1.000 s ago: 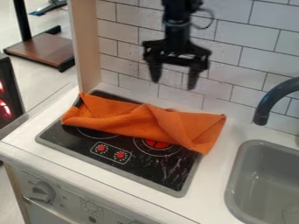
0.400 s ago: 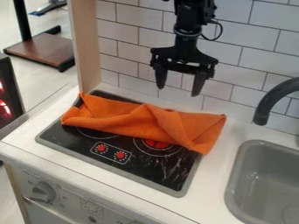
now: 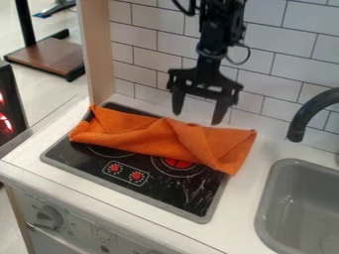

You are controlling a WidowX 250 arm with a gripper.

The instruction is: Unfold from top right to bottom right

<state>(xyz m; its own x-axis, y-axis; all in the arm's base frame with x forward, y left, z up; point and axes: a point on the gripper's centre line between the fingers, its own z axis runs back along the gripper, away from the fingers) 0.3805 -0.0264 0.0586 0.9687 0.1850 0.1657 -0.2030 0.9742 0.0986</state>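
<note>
The orange cloth's folded-over corner needs to be grabbed by my gripper next, to unfold the cloth (image 3: 145, 138) over the black stovetop.
My gripper (image 3: 197, 119) hangs open over the back edge of the stove, its two fingers apart and pointing down with nothing between them. Just below and in front of it lies the orange cloth (image 3: 145, 138), folded into a long band across the back half of the black stovetop (image 3: 94, 159). A diagonal fold crosses the cloth right of its middle, and its right end reaches past the stovetop's right edge onto the counter. The fingertips look to be above the cloth, not touching it.
A grey sink (image 3: 265, 218) and its dark curved faucet (image 3: 306, 115) stand to the right. White wall tiles (image 3: 275, 52) rise behind the counter (image 3: 240, 201), with a wooden panel (image 3: 99, 54) at the left. Two red knobs (image 3: 126, 172) are on the stovetop's front.
My gripper has come down toward the stove since the earliest frame. Its fingers stay apart, and the cloth lies unchanged.
</note>
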